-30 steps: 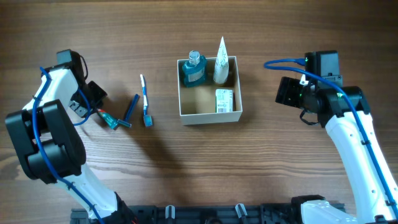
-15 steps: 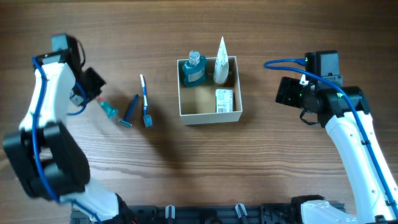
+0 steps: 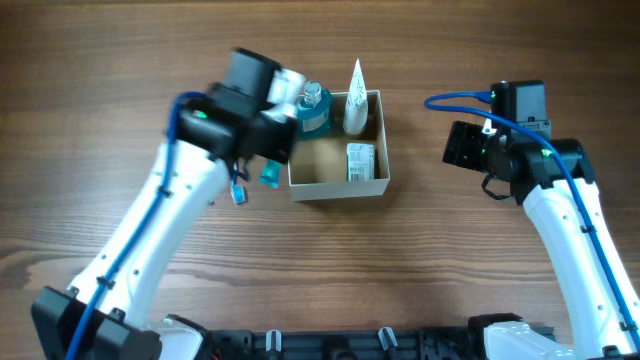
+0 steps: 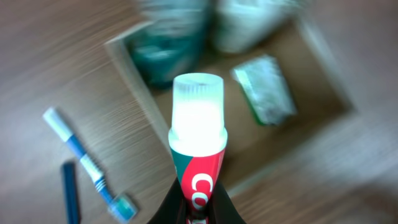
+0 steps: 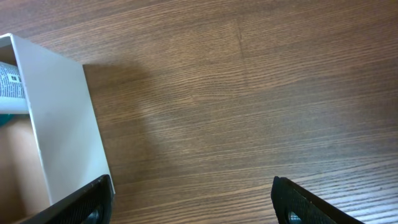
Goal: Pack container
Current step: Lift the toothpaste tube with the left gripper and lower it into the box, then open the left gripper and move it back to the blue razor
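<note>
The green end of the toothpaste tube hangs outside the container, so the tube would end up on the wood if I opened now. My left gripper should first move the tube in.
The container (image 3: 337,188) is a square white box with a tan inside at the table's middle. It holds a blue bottle (image 3: 312,110), a white tube (image 3: 354,100) and a white-green packet (image 3: 360,160). My left gripper (image 3: 268,162) is just outside the container's left wall, shut on a red-green toothpaste tube (image 4: 198,143) with a white cap. In the blurred left wrist view the cap points over the container's left wall (image 4: 134,74). My right gripper (image 3: 465,148) is open and empty to the right of the container, its fingers (image 5: 93,199) near the white wall (image 5: 62,118).
A blue-white toothbrush (image 4: 87,165) and a dark blue razor (image 4: 70,193) lie on the wood left of the container. In the overhead view the left arm covers most of them; the toothbrush head (image 3: 238,192) shows.
My left arm has swung from the far left across to the container's left wall, carrying the toothpaste tube. The right arm has not moved.
</note>
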You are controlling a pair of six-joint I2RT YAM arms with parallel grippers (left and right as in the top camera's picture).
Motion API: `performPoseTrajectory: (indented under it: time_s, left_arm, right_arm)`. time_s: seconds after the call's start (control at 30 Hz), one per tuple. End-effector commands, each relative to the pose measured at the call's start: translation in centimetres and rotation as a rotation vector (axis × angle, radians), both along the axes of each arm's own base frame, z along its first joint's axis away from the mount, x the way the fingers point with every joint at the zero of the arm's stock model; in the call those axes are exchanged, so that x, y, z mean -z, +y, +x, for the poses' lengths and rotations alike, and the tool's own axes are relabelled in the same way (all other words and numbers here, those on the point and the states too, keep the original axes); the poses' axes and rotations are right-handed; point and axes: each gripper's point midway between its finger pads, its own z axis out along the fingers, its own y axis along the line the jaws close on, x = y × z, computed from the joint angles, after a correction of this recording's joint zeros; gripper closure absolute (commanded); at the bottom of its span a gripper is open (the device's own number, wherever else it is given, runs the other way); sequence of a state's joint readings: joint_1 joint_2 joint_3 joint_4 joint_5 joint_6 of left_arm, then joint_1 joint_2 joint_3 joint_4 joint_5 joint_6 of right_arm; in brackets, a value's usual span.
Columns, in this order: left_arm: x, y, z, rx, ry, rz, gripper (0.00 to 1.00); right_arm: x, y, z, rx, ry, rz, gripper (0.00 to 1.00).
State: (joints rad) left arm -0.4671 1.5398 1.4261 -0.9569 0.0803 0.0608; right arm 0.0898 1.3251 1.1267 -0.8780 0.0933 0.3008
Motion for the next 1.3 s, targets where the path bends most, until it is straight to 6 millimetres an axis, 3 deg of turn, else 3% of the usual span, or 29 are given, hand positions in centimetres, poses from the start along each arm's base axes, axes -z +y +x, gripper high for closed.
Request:
performPoseTrajectory:
  time_s: [0.0, 0.17, 0.3, 0.57, 0.7, 0.8, 0.93, 1.1, 1.27]
  left_arm:
    - [-0.3, -4.1, -2.0, 0.336, -0.086, 0.073, 0.96]
    - [0.9, -6.4, -2.5, 0.558, -0.142, 0.146, 0.96]
    - [2.3, -7.4, -1.0, 0.671, -0.197, 0.196, 0.96]
    - [5.2, -9.3, 2.2, 0.676, -0.236, 0.2, 0.94]
    - [5.7, -9.3, 2.1, 0.671, -0.219, 0.202, 0.76]
    - [5.9, -9.1, 1.9, 0.674, -0.203, 0.207, 0.46]
    - [6.2, -8.7, 1.4, 0.67, -0.178, 0.211, 0.38]
    - [4.4, -7.9, 1.1, 0.574, -0.178, 0.191, 0.39]
    - [-1.3, -4.9, 1.3, 0.248, -0.223, 0.096, 0.27]
  right_arm:
    - [0.2, 0.0, 0.2, -0.01, 0.005, -0.002, 0.17]
    - [0.2, 0.0, 0.2, -0.01, 0.005, -0.002, 0.17]
    - [0.2, 0.0, 0.2, -0.01, 0.005, -0.002, 0.17]
    - [0.2, 0.0, 0.2, -0.01, 0.006, -0.002, 0.17]
    - [0.2, 0.0, 0.2, -0.01, 0.006, -0.002, 0.17]
    - [0.2, 0.0, 0.2, -0.01, 0.006, -0.002, 0.17]
    - [0.2, 0.0, 0.2, -0.011, 0.006, -0.002, 0.17]
    - [0.2, 0.0, 0.2, -0.01, 0.006, -0.002, 0.17]
    - [0.1, 0.0, 0.3, -0.01, 0.003, -0.003, 0.17]
